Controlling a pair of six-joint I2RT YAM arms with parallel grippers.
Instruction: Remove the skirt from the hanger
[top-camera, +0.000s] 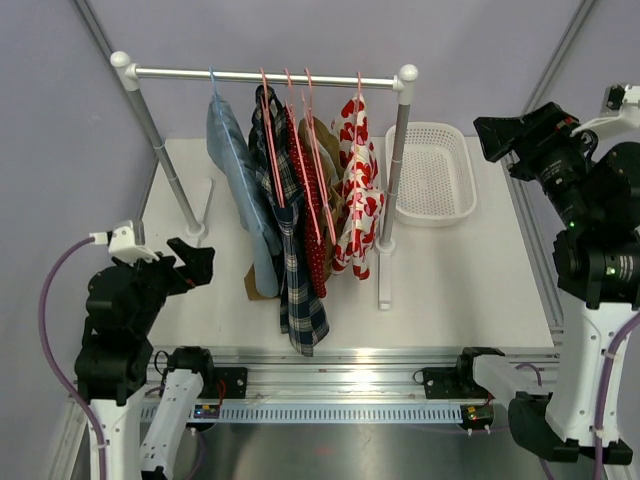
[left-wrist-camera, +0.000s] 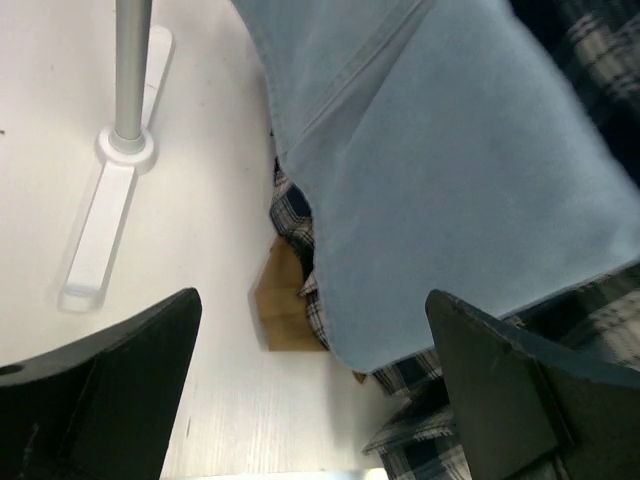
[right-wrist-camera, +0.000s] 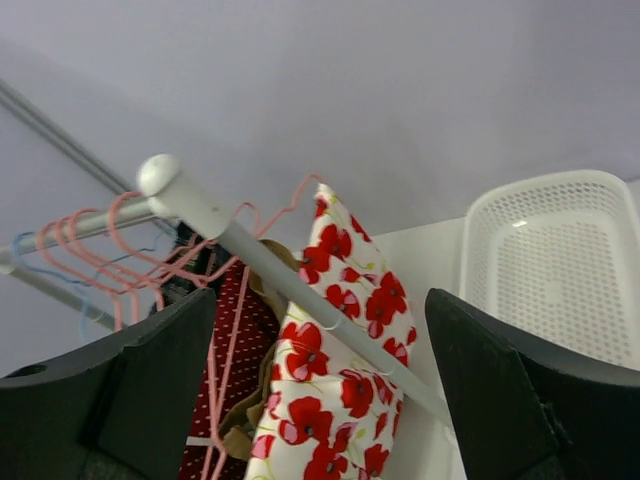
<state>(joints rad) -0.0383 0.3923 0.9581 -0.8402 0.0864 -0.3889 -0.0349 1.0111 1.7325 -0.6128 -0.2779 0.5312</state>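
Note:
The left gripper grabs the pink hanger's near arm below the hook next, to leave the poppy skirt free for my right gripper to remove.
Several garments hang on hangers from a silver rail (top-camera: 270, 76): a light blue denim piece (top-camera: 238, 175) on a blue hanger at the left, then a plaid one (top-camera: 285, 220), a red dotted one (top-camera: 310, 215), a tan one, and a white skirt with red poppies (top-camera: 358, 190) at the right on pink hangers. My left gripper (top-camera: 195, 262) is open and empty, low at the left of the rack, facing the denim hem (left-wrist-camera: 450, 180). My right gripper (top-camera: 500, 135) is open and empty, high at the right, facing the poppy skirt (right-wrist-camera: 340, 370).
A white mesh basket (top-camera: 432, 172) stands on the table right of the rack, also in the right wrist view (right-wrist-camera: 550, 260). The rack's posts (top-camera: 395, 165) and flat feet (left-wrist-camera: 105, 235) stand on the white table. A tan piece (left-wrist-camera: 285, 300) lies under the clothes.

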